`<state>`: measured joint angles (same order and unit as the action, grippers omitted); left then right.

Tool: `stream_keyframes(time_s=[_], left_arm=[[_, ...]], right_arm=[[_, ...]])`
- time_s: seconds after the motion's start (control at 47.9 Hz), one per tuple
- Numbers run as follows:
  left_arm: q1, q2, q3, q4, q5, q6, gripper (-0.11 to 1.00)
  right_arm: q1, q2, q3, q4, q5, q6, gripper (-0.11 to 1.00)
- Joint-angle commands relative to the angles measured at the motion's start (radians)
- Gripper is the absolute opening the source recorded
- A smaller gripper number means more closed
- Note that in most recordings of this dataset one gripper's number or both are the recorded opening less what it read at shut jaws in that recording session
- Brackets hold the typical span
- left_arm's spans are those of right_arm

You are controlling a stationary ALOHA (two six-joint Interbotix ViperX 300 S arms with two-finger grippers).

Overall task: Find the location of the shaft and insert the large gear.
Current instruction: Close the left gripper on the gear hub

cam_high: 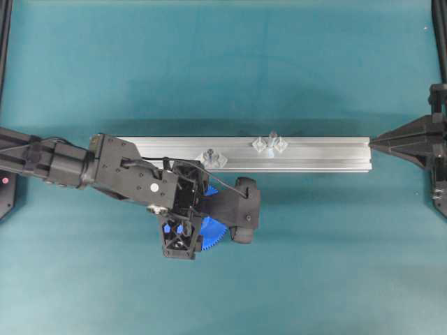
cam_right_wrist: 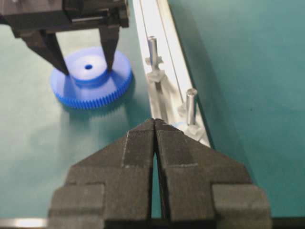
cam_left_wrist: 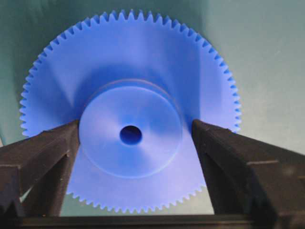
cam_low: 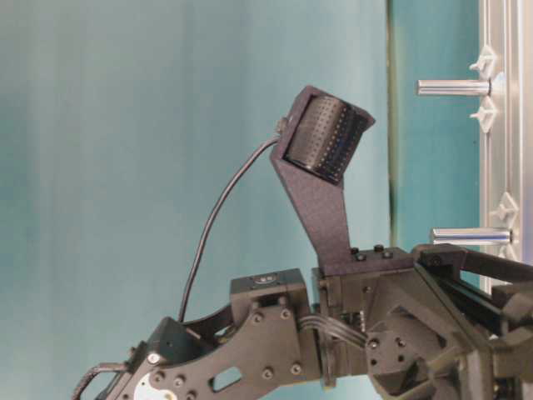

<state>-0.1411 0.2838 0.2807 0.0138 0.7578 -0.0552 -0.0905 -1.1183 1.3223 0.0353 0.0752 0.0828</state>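
The large gear needs to slide onto the shaft, so my left gripper should pick it up next by its raised middle [cam_left_wrist: 130, 143].
The large gear [cam_left_wrist: 128, 62] lies flat on the teal table, blue, hub up; from overhead only its toothed edge [cam_high: 211, 232] shows under my left arm. My left gripper [cam_left_wrist: 135, 124] is open and stands astride the raised hub [cam_right_wrist: 88, 71]: the left finger touches the hub's rim, the right finger [cam_left_wrist: 209, 143] stands a small gap off it. The shaft [cam_high: 272, 139] stands upright on the aluminium rail [cam_high: 321, 153], pale, between two clear diamond mounts; the right wrist view shows the shaft [cam_right_wrist: 190, 106] near. My right gripper [cam_right_wrist: 155, 121] is shut on nothing, at the rail's right end.
A second, similar shaft stands on the rail further left, just behind my left wrist. The left arm's camera bracket [cam_high: 246, 209] overhangs the gear's right side. Black frame posts stand at the table's left and right edges.
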Motion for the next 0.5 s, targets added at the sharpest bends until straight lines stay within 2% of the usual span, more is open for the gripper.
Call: stream_keyframes(time_s=[0.0,0.084,0.48], left_arm=[[0.0,-0.011,-0.009,0.002,0.0,-0.003,0.82],[0.0,-0.012,-0.006,0.002,0.0,0.0,0.71],[0.0,-0.018,-0.003,0.003,0.0,0.006,0.7]], right_arm=[[-0.003,0.008,-0.009,0.0,-0.006,0.009,0.0],[-0.003,0.006,-0.009,0.0,-0.008,0.009,0.0],[-0.003,0.0,-0.008,0.0,-0.005,0.009,0.0]])
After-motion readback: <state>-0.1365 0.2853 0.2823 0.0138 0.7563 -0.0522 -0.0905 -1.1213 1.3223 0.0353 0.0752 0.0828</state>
